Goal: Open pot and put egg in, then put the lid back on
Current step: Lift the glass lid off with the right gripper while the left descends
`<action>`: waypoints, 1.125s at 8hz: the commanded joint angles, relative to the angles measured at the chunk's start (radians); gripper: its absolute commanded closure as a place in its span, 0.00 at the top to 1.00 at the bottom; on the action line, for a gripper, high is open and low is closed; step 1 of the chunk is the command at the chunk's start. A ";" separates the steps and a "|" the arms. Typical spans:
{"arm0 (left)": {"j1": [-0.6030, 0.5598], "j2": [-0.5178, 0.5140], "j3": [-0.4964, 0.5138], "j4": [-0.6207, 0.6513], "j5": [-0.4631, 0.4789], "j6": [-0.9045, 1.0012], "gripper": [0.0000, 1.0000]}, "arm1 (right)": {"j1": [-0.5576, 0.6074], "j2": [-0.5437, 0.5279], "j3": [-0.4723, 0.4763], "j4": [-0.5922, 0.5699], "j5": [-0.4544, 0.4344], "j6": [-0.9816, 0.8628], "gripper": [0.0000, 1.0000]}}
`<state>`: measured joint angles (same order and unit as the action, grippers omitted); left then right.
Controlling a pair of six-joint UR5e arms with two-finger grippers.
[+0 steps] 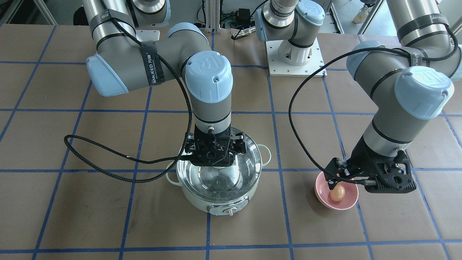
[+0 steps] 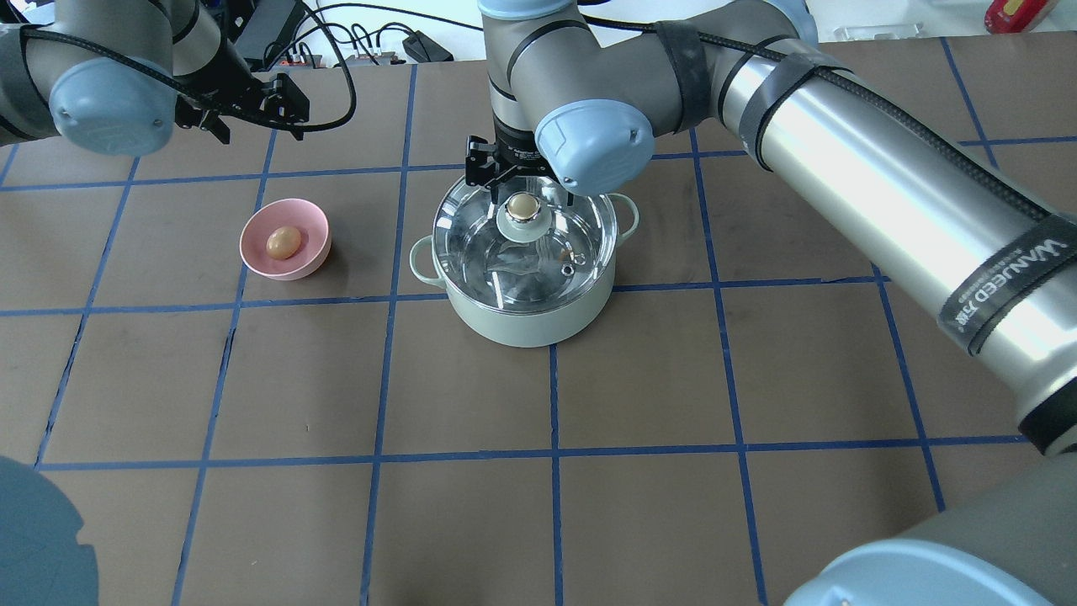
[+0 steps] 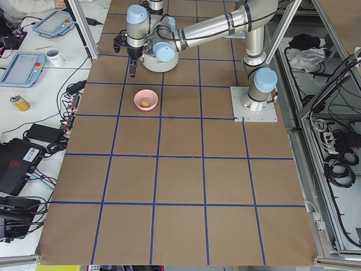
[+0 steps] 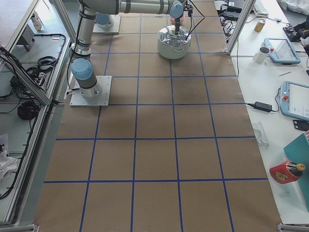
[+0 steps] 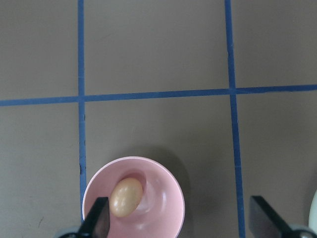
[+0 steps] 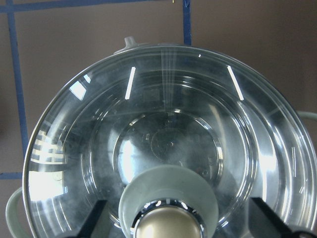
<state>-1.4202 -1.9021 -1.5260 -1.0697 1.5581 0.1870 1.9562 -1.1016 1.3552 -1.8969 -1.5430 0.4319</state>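
The glass lid is much wider than my fingers, so my right gripper should next grab the tan knob (image 6: 168,225) that stands up at the lid's center.
The pale mint-green pot (image 2: 530,324) stands mid-table with the clear glass lid (image 2: 496,265) seated on it. My right gripper (image 2: 520,181) is open and hangs over the lid. Its fingers straddle the tan knob (image 2: 522,204) without closing on it; the right wrist view shows the knob (image 6: 168,225) between two wide-apart fingertips (image 6: 99,218). The tan egg (image 2: 283,241) lies in a pink bowl (image 2: 261,263) to the pot's left. My left gripper (image 5: 181,220) is open and empty above the bowl, with the egg (image 5: 126,197) near one fingertip. It also shows in the front view (image 1: 346,184).
The brown paper-covered table (image 2: 538,505) carries blue tape grid lines. A black cable (image 1: 108,159) from the right arm loops through the air beside the pot (image 1: 216,202). The right arm's base plate (image 1: 296,61) sits at the robot's edge.
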 commanded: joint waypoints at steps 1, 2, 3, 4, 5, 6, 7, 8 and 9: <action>0.003 -0.020 -0.034 0.027 -0.027 0.213 1.00 | 0.003 0.005 0.005 -0.001 0.004 -0.012 0.65; 0.010 -0.035 -0.039 0.027 -0.017 0.260 1.00 | 0.003 0.005 0.010 0.001 0.021 -0.012 0.40; 0.013 -0.041 -0.042 0.024 -0.013 0.290 1.00 | 0.003 0.003 0.012 0.001 0.043 -0.012 0.23; 0.030 -0.055 -0.063 0.019 -0.013 0.301 1.00 | 0.003 0.000 0.010 0.004 0.047 -0.013 0.02; 0.074 -0.066 -0.069 0.020 -0.013 0.311 1.00 | 0.003 -0.004 0.010 0.004 0.069 -0.013 0.00; 0.104 -0.072 -0.081 0.019 -0.012 0.374 1.00 | 0.003 -0.012 0.009 0.004 0.078 -0.022 0.00; 0.104 -0.104 -0.082 0.022 -0.016 0.376 1.00 | 0.001 -0.029 0.007 0.008 0.078 -0.027 0.00; 0.104 -0.144 -0.082 0.027 -0.016 0.371 1.00 | -0.012 -0.061 0.007 0.016 0.077 -0.066 0.00; 0.104 -0.152 -0.083 0.027 -0.013 0.371 1.00 | -0.037 -0.096 0.004 0.044 0.073 -0.123 0.00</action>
<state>-1.3202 -2.0172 -1.6063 -1.0463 1.5428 0.5542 1.9502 -1.1426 1.3625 -1.8843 -1.4675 0.3854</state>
